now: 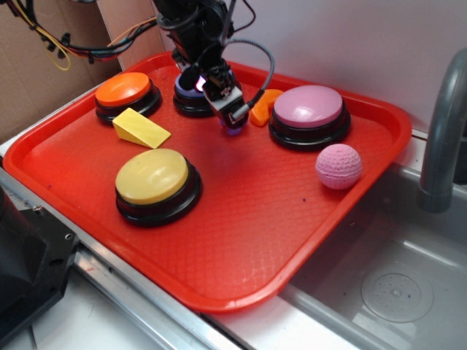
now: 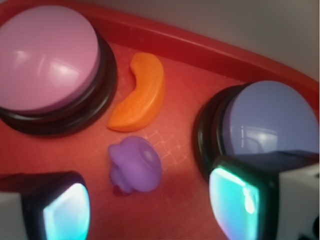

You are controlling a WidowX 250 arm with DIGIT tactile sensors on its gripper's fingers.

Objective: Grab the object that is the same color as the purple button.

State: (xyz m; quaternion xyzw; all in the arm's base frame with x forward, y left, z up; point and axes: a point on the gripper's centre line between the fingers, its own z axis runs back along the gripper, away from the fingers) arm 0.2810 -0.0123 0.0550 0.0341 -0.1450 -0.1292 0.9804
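Note:
My fingers would miss the purple lumpy object (image 2: pixel 135 165); they must move down about 3 cm toward it before closing.
The small purple lumpy object (image 2: pixel 136 165) lies on the red tray (image 2: pixel 180 100), just beyond the gap between my two fingers. In the exterior view only a sliver of the object (image 1: pixel 233 130) shows under my gripper (image 1: pixel 231 120). My gripper (image 2: pixel 150 210) stands open, its teal-lit pads (image 2: pixel 235 200) wide apart and touching nothing. The purple button (image 2: pixel 267 120) with its blue-violet dome sits right beside my right finger. In the exterior view the arm covers most of the purple button (image 1: pixel 188 93).
An orange crescent piece (image 2: pixel 140 92) lies just past the object, next to a pink-mauve domed button (image 1: pixel 309 115). Also on the tray (image 1: pixel 241 219) are an orange button (image 1: pixel 127 93), a yellow button (image 1: pixel 156 182), a yellow wedge (image 1: pixel 140 128) and a pink dimpled ball (image 1: pixel 338 165). A sink (image 1: pixel 394 270) and a grey faucet (image 1: pixel 441 131) are to the right.

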